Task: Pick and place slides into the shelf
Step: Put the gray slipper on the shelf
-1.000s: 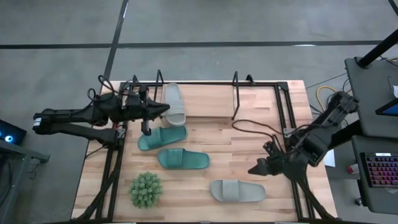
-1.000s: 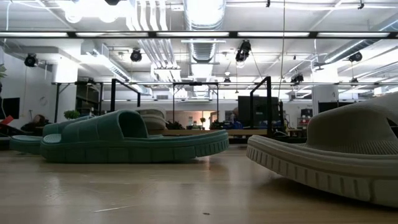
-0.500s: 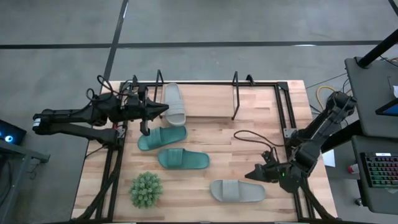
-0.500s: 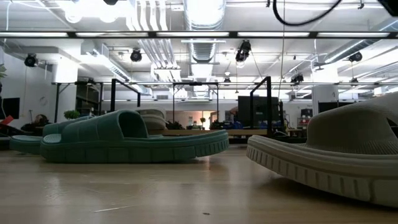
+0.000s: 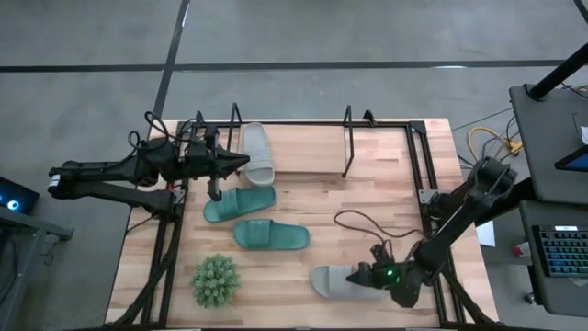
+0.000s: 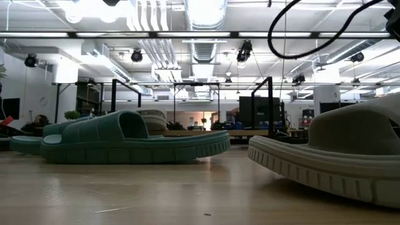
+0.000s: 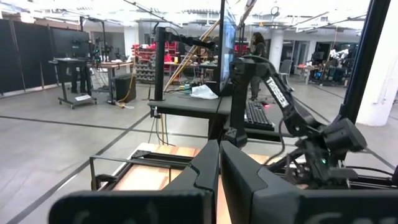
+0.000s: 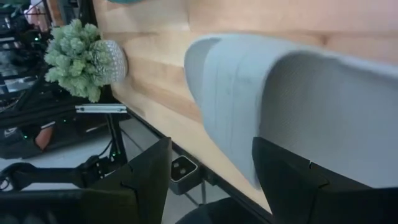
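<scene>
Next, the right gripper grabs the grey slide's strap, to lift it and place it into the shelf.
A light grey slide lies on the shelf's wood board between the black wire uprights. Two teal slides lie sole down at mid-table; the nearer one shows in the low view. The other grey slide lies near the table's near edge. My right gripper is open and low over this slide, both fingers above its sole by the strap's edge. My left gripper is shut, raised beside the slide on the shelf. My right gripper has its open fingers over the near grey slide's sole, at the strap's open edge, coming level from the table's right side. The slide lies flat on the table. Whether a finger touches it, I cannot tell.
A small spiky green plant in a grey pot stands near the table's near-left corner. Black frame rails run along the table's left and right sides. A loose black cable loops over the wood behind the right gripper.
My right gripper has moved toward the table's near edge and leftward, dropping to the near grey slide's strap edge. Its cable has trailed after it and now hangs into the top of the low view. The slides have stayed put.
</scene>
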